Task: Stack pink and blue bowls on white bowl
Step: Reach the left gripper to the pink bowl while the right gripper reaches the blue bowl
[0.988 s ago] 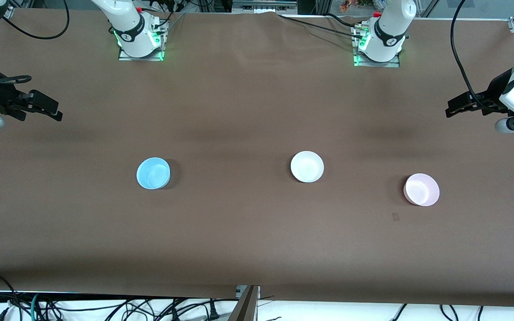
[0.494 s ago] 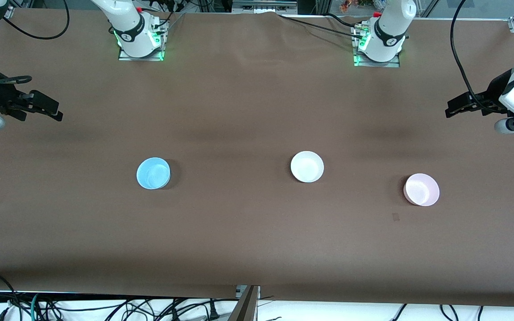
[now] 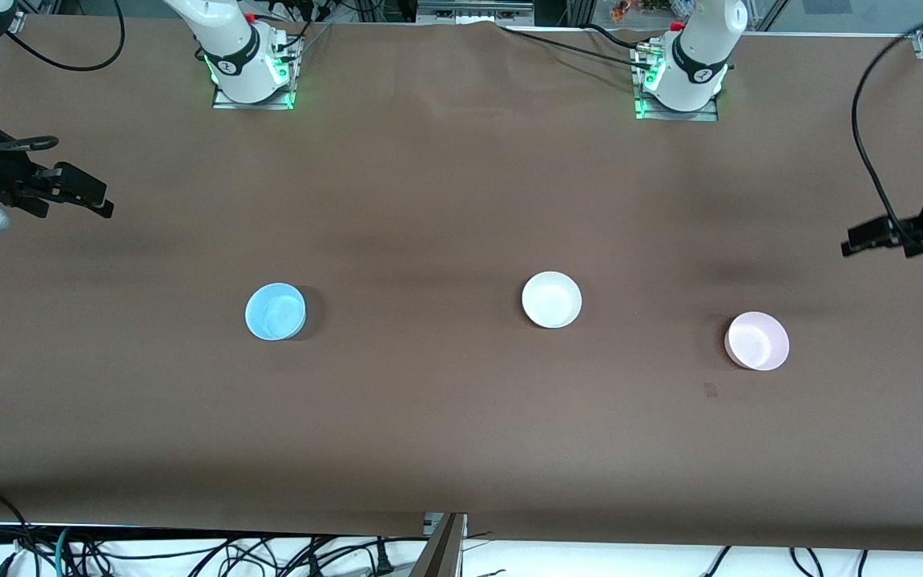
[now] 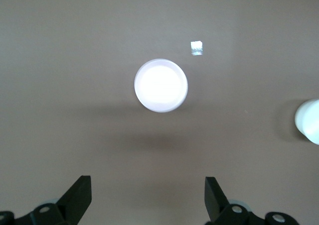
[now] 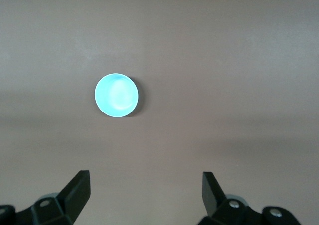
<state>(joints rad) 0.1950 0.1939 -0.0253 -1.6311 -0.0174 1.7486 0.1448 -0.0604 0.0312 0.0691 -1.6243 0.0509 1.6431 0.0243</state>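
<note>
My left gripper grips the pink bowl by its rim next, to stack the pink bowl on the white bowl.
Three small bowls stand apart on the brown table. The blue bowl lies toward the right arm's end, the white bowl in the middle, the pink bowl toward the left arm's end. My left gripper hangs open over the table's end, with nothing between its fingers. Its wrist view shows the pink bowl ahead of the left gripper and the white bowl at the frame's edge. My right gripper waits open over the other end; the blue bowl sits ahead of the right gripper.
A small patch of tape lies on the cloth beside the pink bowl, nearer to the front camera; it also shows as tape in the left wrist view. Cables hang off the table's front edge.
The left gripper has shifted outward toward its end of the table and lower in the front view, closer to the pink bowl's row. The right arm and all bowls have stayed put.
</note>
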